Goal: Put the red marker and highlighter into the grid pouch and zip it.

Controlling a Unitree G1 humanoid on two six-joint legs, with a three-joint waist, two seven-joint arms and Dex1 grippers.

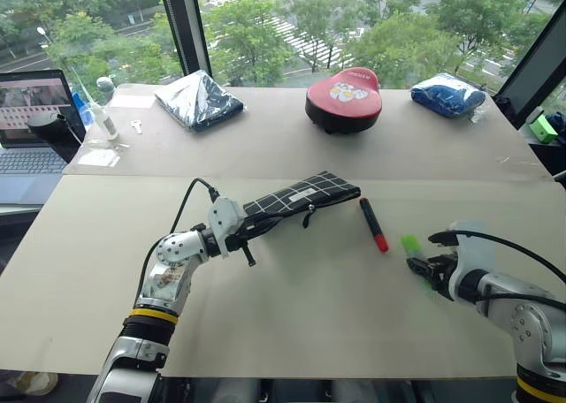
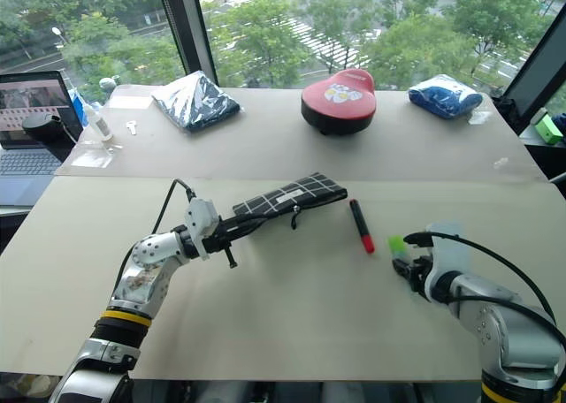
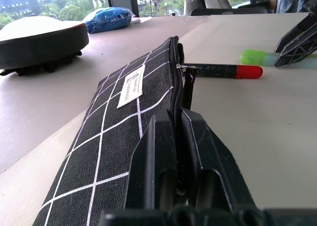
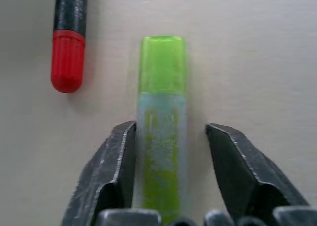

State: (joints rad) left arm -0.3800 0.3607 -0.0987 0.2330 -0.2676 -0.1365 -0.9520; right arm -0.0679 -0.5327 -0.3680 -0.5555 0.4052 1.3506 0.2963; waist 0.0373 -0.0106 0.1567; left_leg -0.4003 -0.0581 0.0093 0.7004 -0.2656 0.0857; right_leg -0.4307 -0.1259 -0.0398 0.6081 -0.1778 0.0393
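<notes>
The right gripper grabs the highlighter by its clear body [image 4: 161, 156] next, so that the highlighter's green end with the cap [image 4: 162, 65] stays free to enter the grid pouch.
The grid pouch [image 1: 301, 195] is black with thin white lines and lies mid-table, its near end lifted. My left gripper [image 1: 240, 231] is shut on that end, along the zipper edge [image 3: 174, 87]. The red marker [image 1: 373, 224], a dark barrel with a red cap, lies on the table just right of the pouch. The light-green highlighter [image 4: 162, 117] lies right of the marker. My right gripper [image 4: 171, 128] stands open astride the highlighter. One finger touches the barrel and the other is a small gap away.
A red cushion-like case [image 1: 343, 98] sits at the back centre. A blue bag [image 1: 447, 94] lies at the back right and a dark wrapped package [image 1: 199, 98] at the back left. A laptop [image 1: 31, 125] and a bottle [image 1: 102, 111] stand at the far left.
</notes>
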